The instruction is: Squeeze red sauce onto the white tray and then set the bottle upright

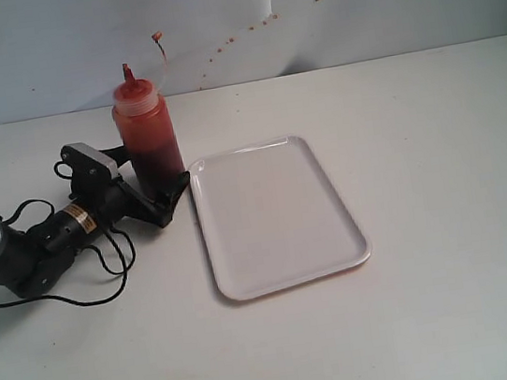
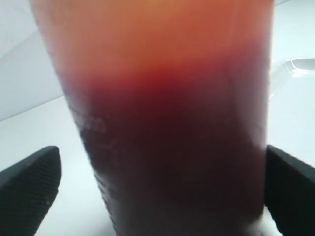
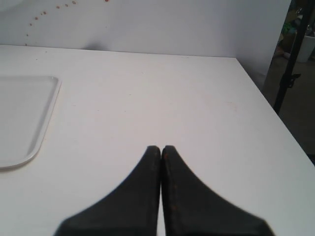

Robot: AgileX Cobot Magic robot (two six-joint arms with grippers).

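My left gripper has its fingers beside the bottle's lower part, so it will close.
The bottle stands upright on the table just left of the white tray, with red sauce filling most of it and its nozzle pointing up. My left gripper is open around its lower part. In the left wrist view the bottle fills the frame between the fingers; one finger stands slightly off the wall, the other is at it. The tray shows plain white, with no red blob. My right gripper is shut and empty over bare table, right of the tray's edge.
The left arm lies low on the table with a looping black cable. Reddish specks dot the back wall. The table's right edge drops off near my right gripper.
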